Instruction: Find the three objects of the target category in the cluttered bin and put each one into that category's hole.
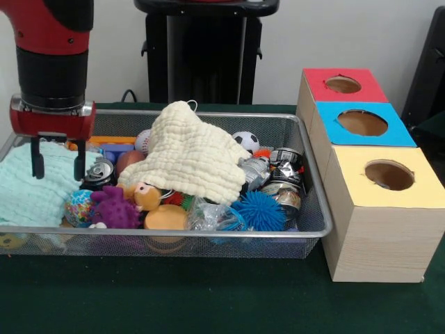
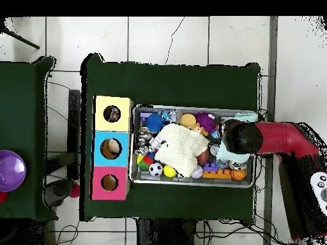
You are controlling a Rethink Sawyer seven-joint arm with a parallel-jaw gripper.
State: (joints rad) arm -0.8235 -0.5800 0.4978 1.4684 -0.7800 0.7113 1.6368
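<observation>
The crumpled folds of the mint-green cloth (image 1: 28, 186) are the part my gripper needs to grab next, to uncover hidden objects.
The wire mesh bin (image 1: 208, 234) lies on the green table, full of clutter; it also shows in the overhead view (image 2: 191, 107). My gripper (image 1: 58, 161) hangs open and empty over the bin's left end, just above the mint-green cloth (image 1: 28, 186). In the overhead view only the red arm (image 2: 281, 139) shows above that end. No patterned fabric scrap shows in the clutter; they are hidden or out of view. The yellow-topped box with its round hole (image 1: 389, 175) stands right of the bin, nearest the camera; its hole shows in the overhead view (image 2: 112, 113).
A big cream waffle cloth (image 1: 191, 149) covers the bin's middle. Around it lie crushed cans (image 1: 281, 182), a blue spiky ball (image 1: 263, 211), a purple plush (image 1: 115, 207) and a small soccer ball (image 1: 245, 140). Blue-topped (image 1: 363, 123) and red-topped (image 1: 343, 85) boxes stand behind the yellow one.
</observation>
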